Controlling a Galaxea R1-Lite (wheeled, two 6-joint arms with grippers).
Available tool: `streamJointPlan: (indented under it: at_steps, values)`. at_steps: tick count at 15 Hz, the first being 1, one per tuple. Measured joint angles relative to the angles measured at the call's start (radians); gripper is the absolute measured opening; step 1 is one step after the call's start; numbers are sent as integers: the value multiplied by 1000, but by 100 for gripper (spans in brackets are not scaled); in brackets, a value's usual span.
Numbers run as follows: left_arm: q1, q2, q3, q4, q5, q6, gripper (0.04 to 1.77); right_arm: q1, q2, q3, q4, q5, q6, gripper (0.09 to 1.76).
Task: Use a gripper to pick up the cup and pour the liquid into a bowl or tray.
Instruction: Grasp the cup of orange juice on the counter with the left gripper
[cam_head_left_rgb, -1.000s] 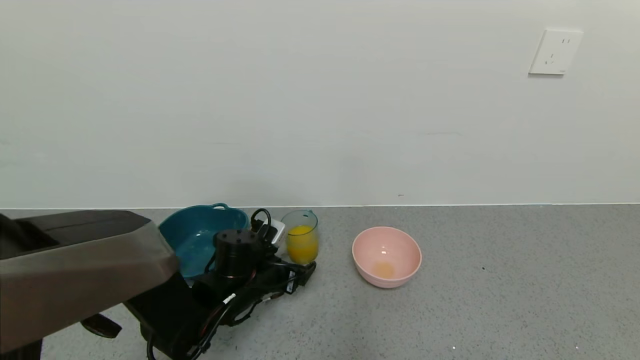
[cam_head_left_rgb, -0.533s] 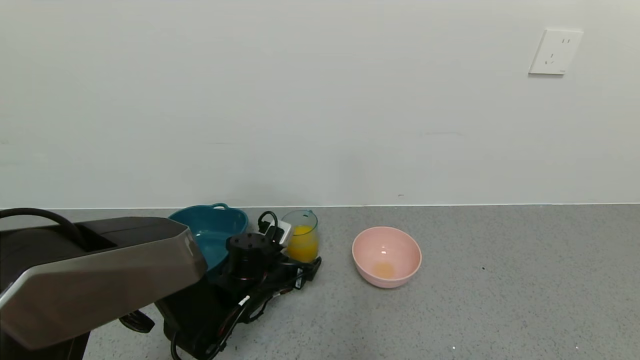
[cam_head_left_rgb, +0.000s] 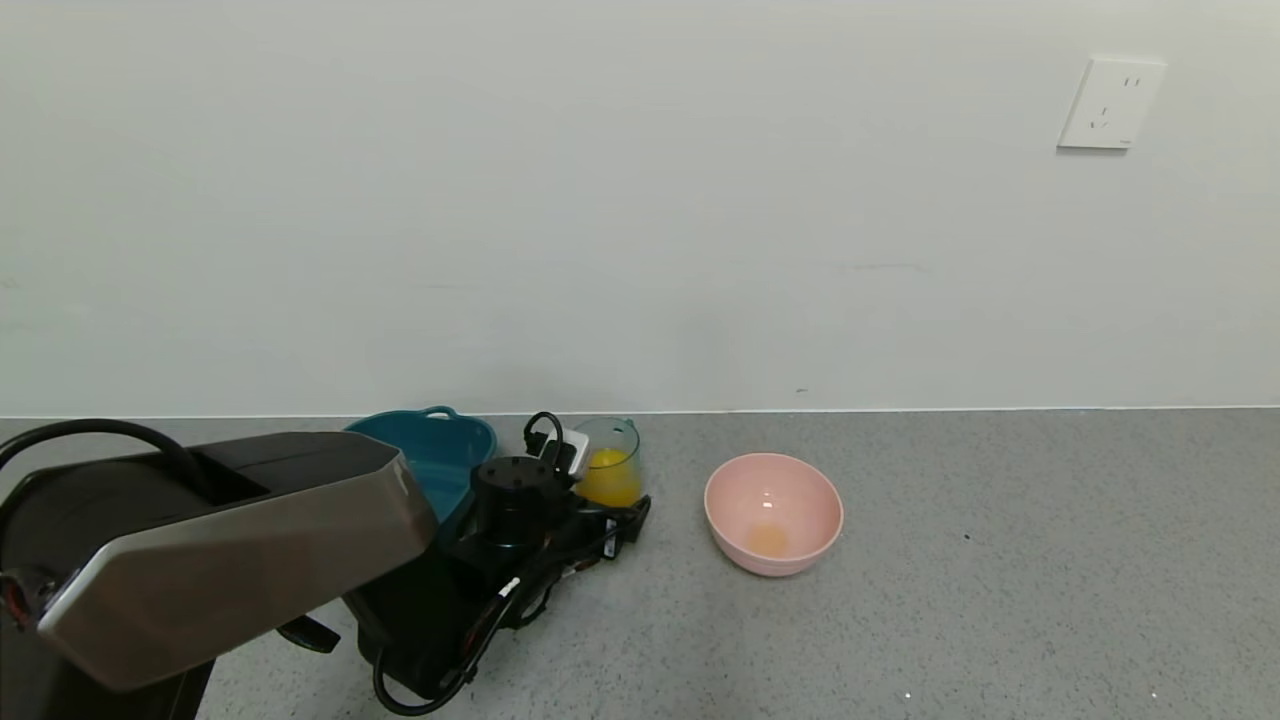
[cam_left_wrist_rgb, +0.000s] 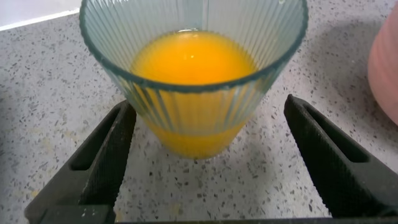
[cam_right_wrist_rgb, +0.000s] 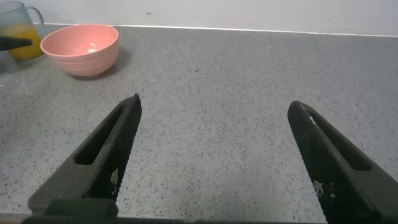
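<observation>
Both fingers reach only the near side of the cup's side (cam_left_wrist_rgb: 194, 118), so it is too early to close. My left gripper moves forward, then closes on the cup.
The ribbed pale blue-green cup (cam_head_left_rgb: 613, 462) stands upright on the grey counter near the wall, about half full of orange liquid (cam_head_left_rgb: 607, 483). In the left wrist view the cup (cam_left_wrist_rgb: 193, 93) and its liquid (cam_left_wrist_rgb: 193, 59) sit between the two open fingers of my left gripper (cam_left_wrist_rgb: 210, 106). One finger (cam_left_wrist_rgb: 115, 146) is close against the cup's wall; the other (cam_left_wrist_rgb: 323, 155) stands apart from it. In the head view the left gripper (cam_head_left_rgb: 610, 515) is low in front of the cup. The dark teal basin (cam_head_left_rgb: 430, 450) stands beside the cup, partly hidden by the arm. My right gripper (cam_right_wrist_rgb: 214, 104) is open and empty above bare counter.
A round pink bowl (cam_head_left_rgb: 773, 512) with a little orange residue stands to the right of the cup; it also shows in the right wrist view (cam_right_wrist_rgb: 79, 48). The wall runs just behind the cup and basin. A wall socket (cam_head_left_rgb: 1110, 103) is high at the right.
My left arm has moved forward and to the right, bringing its open fingers to either side of the cup. The cup has shifted slightly to the right; the basin and pink bowl have not moved.
</observation>
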Motion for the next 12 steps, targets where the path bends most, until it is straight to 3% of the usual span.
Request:
streamJointPlan:
  at_steps: [4, 12]
  values:
    - [-1, 23, -28, -9, 27, 1, 172, 0, 0, 0, 0, 0, 0, 171]
    - [-5, 80, -35, -134, 46, 3, 172, 0, 0, 0, 0, 0, 0, 171]
